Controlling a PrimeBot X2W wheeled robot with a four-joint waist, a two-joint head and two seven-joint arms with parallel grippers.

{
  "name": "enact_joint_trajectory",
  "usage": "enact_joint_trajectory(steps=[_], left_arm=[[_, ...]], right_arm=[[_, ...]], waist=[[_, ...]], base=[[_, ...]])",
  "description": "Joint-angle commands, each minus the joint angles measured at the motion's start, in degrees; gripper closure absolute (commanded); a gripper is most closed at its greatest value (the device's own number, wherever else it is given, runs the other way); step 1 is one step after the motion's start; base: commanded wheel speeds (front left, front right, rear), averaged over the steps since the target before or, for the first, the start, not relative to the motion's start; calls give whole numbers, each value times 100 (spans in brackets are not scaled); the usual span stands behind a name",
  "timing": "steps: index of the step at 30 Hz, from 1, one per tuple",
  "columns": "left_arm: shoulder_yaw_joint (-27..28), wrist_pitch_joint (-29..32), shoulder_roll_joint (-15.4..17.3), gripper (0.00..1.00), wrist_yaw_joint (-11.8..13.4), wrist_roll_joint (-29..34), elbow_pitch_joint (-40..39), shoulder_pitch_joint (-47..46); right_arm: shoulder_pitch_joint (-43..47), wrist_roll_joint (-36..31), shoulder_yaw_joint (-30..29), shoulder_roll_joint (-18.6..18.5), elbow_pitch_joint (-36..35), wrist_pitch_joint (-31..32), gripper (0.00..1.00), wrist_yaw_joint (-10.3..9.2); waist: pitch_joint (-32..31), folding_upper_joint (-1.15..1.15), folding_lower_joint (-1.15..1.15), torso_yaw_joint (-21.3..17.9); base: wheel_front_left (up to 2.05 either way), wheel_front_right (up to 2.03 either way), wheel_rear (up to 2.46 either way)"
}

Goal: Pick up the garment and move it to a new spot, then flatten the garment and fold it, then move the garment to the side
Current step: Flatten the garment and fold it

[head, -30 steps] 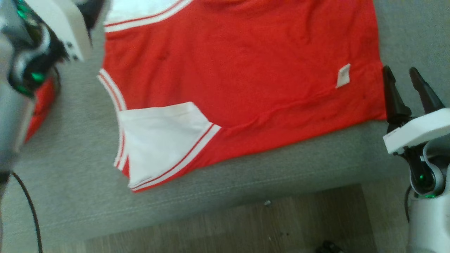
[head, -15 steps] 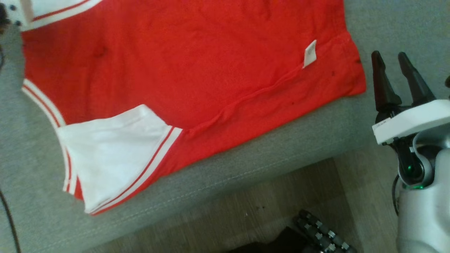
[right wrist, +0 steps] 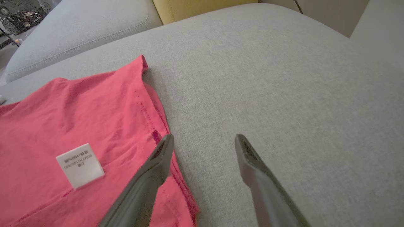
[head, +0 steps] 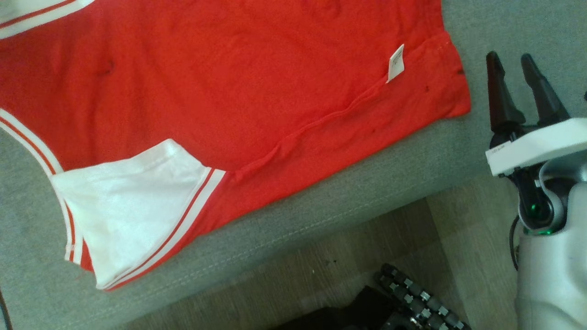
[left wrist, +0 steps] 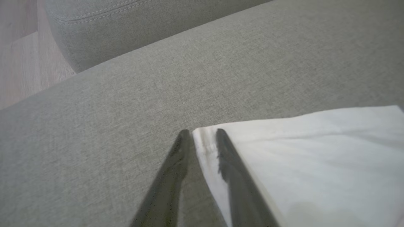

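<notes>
Next, my right gripper grabs the red jersey's bottom hem (head: 460,74) to fold it across the jersey's body (head: 236,82).
The garment (head: 257,105) is a red jersey with white, red-striped sleeves, spread flat on the grey couch cushion (head: 321,215). A white label (head: 395,63) sits near its right hem. My right gripper (head: 509,58) stands open just right of the hem corner, apart from the cloth. In the right wrist view the right gripper (right wrist: 204,138) has its left finger over the red garment's (right wrist: 79,126) hem edge and its right finger over bare cushion. My left gripper (left wrist: 200,134) straddles the corner of a white sleeve (left wrist: 315,157), its jaws narrow but still apart.
The cushion's front edge (head: 284,256) drops to a wooden floor (head: 367,247), where a dark ribbed part of the robot's base (head: 412,298) shows. Another grey cushion (right wrist: 79,28) and a yellow one (right wrist: 195,6) lie beyond the garment.
The head view has swung, so the garment sits further left and up in it, and the left arm has passed out of the picture. The right gripper stays open by the hem corner.
</notes>
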Motion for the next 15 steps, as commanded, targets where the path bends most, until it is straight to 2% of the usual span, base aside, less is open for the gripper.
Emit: enact_joint_trajectory(steps=[1, 9, 12, 15], left_arm=[[97, -26, 253, 100, -18, 22, -23, -229], [97, -348, 179, 100, -83, -148, 216, -265], [55, -449, 119, 100, -109, -237, 204, -286], [-25, -434, 14, 100, -125, -369, 128, -296]], right_arm=[[-75, 23, 101, -31, -224, -5, 0, 20], [-895, 37, 476, -177, -48, 427, 0, 20], [-1517, 102, 735, -186, 368, 926, 0, 20], [-2257, 136, 871, -205, 1091, 1513, 0, 20]], waist=[[-6, 0, -1, -1], [-203, 0, -1, 31], [-338, 0, -1, 111], [-459, 0, -1, 234]], base=[[0, 0, 0], [0, 0, 0], [0, 0, 0], [0, 0, 0]])
